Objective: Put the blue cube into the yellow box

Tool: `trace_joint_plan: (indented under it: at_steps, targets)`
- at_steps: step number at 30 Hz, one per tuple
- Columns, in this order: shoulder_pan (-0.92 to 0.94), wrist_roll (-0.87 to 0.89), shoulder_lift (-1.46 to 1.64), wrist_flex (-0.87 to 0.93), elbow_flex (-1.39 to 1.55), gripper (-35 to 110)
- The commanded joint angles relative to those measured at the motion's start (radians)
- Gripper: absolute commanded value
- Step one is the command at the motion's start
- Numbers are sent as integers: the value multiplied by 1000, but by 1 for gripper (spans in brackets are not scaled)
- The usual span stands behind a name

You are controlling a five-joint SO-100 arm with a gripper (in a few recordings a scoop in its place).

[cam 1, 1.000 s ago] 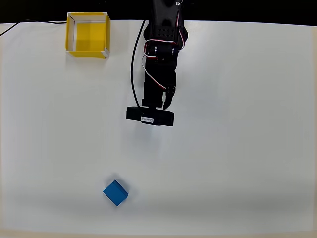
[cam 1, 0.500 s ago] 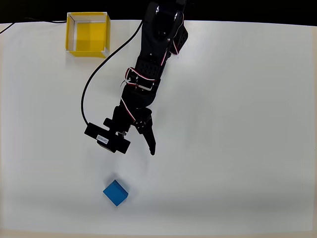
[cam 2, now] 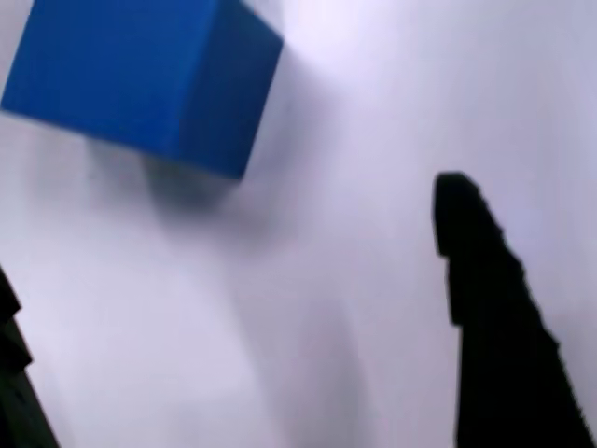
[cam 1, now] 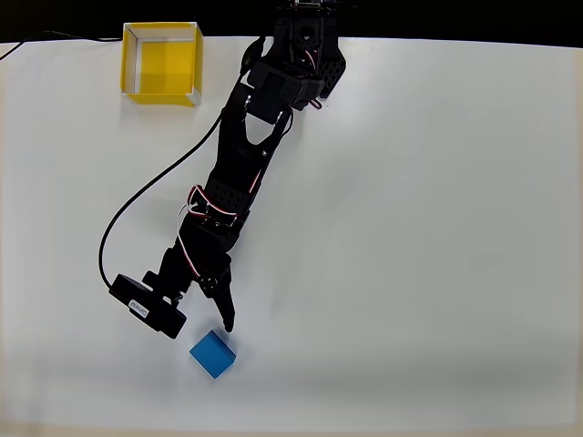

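The blue cube (cam 1: 212, 354) will next be gripped by its opposite corners with my gripper, and then my gripper will place the cube in the yellow box (cam 1: 161, 63).
The blue cube (cam 1: 212, 354) rests on the white table near the front edge, turned about 45 degrees. My gripper (cam 1: 206, 320) hovers just above and behind it, open, with one black finger (cam 1: 225, 312) pointing down at the cube's upper right corner. In the wrist view the blue cube (cam 2: 140, 79) lies at the top left, ahead of the fingers and not between them; the gripper (cam 2: 233, 252) has only bare table between its widely spread fingers. The yellow box (cam 1: 161, 63) stands far off at the back left corner, with nothing in it.
The black arm (cam 1: 246, 164) stretches diagonally from its base at the back centre. Its cable (cam 1: 137, 205) loops over the table to the left of it. The white table (cam 1: 437, 255) continues to the right.
The arm has swung left and stretched forward, carrying the gripper from the table's middle down to just beside the blue cube. The cube and box have not moved.
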Motion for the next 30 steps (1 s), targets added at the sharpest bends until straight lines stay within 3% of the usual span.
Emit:
trace_joint_plan:
  at_steps: [1, 15, 30]
  targets:
    - [9, -29, -8, -72, -193, 52]
    - [-74, -35, -278, -170, -499, 58]
    - [-67, -40, -428, -179, -638, 57]
